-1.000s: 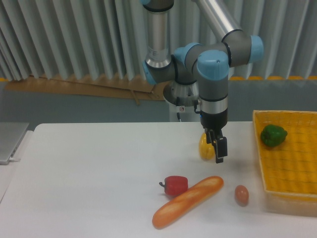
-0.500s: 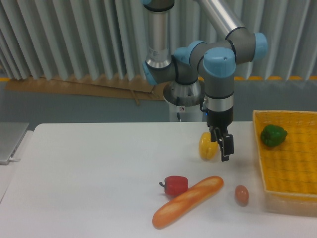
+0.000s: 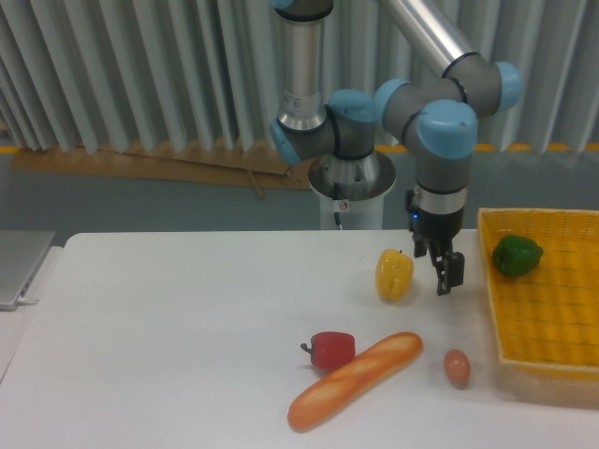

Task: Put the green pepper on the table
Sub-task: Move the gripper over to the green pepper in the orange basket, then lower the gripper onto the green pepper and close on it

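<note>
The green pepper needs to go on the tabletop, so my gripper will next grab it by its rounded body point(image 3: 518, 255).
The green pepper point(image 3: 517, 255) lies in the back left corner of the yellow woven basket point(image 3: 547, 323) at the table's right side. My gripper point(image 3: 438, 267) hangs well above the white table point(image 3: 168, 327), between the yellow pepper point(image 3: 394, 275) and the basket's left rim. It points down, its fingers stand apart, and nothing is between them. It sits left of the green pepper and is not touching it.
A red pepper point(image 3: 330, 349), a long bread loaf point(image 3: 356, 379) and a small reddish-brown round item point(image 3: 456, 368) lie near the table's front. The arm's base point(image 3: 351, 178) stands behind the table. A grey slab point(image 3: 19, 267) is at the far left.
The gripper has moved right and slightly up, from in front of the yellow pepper to the gap between it and the basket. The yellow pepper now shows in full.
</note>
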Tool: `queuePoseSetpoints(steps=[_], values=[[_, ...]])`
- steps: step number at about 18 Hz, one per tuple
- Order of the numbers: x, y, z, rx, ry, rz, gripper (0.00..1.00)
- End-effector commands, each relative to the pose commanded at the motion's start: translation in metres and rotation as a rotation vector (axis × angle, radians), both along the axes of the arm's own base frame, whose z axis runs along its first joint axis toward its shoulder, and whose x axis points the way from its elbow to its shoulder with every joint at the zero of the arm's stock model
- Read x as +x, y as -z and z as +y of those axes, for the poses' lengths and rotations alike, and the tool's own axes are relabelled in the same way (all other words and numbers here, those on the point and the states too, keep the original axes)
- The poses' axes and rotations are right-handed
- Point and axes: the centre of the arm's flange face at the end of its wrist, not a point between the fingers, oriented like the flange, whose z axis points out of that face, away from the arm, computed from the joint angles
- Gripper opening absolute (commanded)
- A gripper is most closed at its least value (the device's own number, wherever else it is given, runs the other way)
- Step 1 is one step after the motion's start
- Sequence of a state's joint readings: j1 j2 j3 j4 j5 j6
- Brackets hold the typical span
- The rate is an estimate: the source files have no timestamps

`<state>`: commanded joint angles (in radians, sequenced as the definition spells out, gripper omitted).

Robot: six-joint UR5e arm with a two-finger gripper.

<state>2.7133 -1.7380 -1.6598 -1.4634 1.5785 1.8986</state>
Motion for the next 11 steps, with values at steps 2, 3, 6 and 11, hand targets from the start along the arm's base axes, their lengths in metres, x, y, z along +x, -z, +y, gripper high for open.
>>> queuePoseSetpoints(steps=[2,3,6,11], values=[[-0.018,-0.002,-0.023,0.017,-0.023,-0.004,1.00],[-0.020,-0.002,-0.026,0.021,-0.030,-0.002,1.00],[-0.025,-0.011,-0.033,0.030,-0.042,0.019,1.00],[-0.037,-0.023,-0.037,0.046,-0.048,0.090,1.00]])
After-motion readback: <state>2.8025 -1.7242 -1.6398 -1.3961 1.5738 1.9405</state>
